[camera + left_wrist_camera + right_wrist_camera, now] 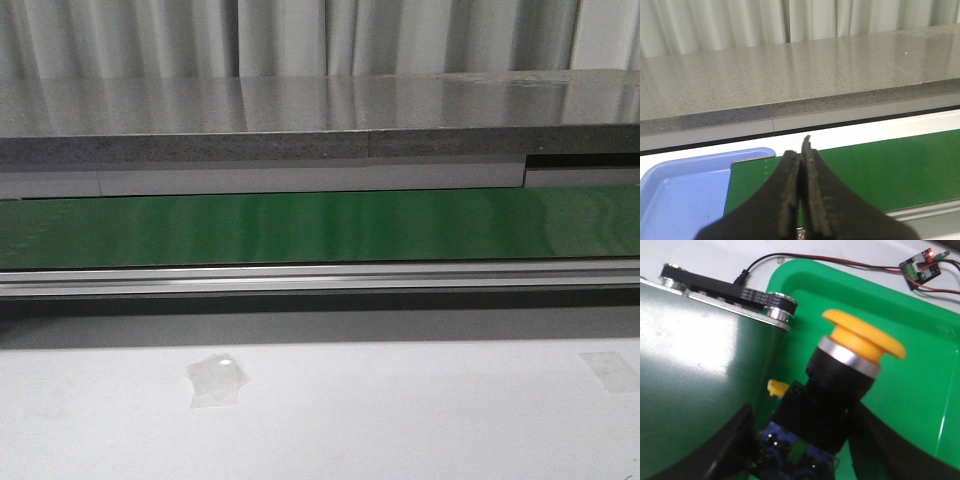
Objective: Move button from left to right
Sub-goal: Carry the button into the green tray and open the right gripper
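The blue base of the button is still high above the green tray, so it's too early for my right gripper to let go of the button, which would fall if released. I should lower it about 11 cm first, then open the gripper.
The button (pixel 862 337) has a yellow-orange cap on a black body with a blue base and a green mark. It sits tilted between the fingers of my right gripper (pixel 805 440), which is shut on its body, over the green tray (pixel 920 355) beside the end of the conveyor belt (pixel 695 355). My left gripper (pixel 801 150) is shut and empty, above the other end of the green belt (pixel 890 170), next to a blue tray (pixel 680 195). Neither gripper nor the button shows in the front view.
The green belt (pixel 320 225) runs across the front view, with a grey stone ledge (pixel 300 105) behind and a white table (pixel 400 420) with tape patches in front. A small circuit board (pixel 921 266) with wires lies beyond the green tray. The belt roller (pixel 777 307) stands by the tray rim.
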Robot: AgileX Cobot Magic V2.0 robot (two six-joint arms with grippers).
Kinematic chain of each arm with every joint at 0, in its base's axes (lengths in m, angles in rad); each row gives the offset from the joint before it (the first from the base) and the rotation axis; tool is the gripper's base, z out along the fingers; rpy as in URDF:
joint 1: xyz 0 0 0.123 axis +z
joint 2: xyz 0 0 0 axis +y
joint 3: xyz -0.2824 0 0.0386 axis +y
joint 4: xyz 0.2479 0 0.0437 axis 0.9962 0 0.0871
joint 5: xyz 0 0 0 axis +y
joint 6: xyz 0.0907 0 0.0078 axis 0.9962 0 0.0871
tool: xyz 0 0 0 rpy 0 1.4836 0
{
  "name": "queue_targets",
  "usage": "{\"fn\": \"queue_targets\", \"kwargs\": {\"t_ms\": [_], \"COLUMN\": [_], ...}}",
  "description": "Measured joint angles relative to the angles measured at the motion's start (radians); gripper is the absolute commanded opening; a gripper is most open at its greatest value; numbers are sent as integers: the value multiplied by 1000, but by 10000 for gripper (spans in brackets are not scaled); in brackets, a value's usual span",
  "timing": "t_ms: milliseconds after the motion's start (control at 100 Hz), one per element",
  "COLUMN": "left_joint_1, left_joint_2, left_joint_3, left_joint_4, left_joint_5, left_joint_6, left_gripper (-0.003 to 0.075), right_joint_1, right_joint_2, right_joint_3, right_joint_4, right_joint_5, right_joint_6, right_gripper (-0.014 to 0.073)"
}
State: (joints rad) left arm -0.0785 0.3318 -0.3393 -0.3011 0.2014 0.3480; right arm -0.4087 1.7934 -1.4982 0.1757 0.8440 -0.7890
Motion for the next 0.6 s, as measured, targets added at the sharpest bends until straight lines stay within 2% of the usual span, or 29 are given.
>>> {"fn": "queue_targets", "kwargs": {"t_ms": [220, 600], "left_joint_1": [0, 0], "left_joint_2": [0, 0], "left_joint_3": [0, 0], "left_joint_4": [0, 0], "left_joint_5": [0, 0], "left_joint_6": [0, 0], "left_gripper": [-20, -20], "right_joint_1": [-69, -81], "right_joint_2": [91, 216], "right_joint_3": [0, 0], "right_joint_4": [64, 54], "right_joint_5": [-2, -2], "right_joint_6": [-65, -70], "right_gripper": [113, 113]}}
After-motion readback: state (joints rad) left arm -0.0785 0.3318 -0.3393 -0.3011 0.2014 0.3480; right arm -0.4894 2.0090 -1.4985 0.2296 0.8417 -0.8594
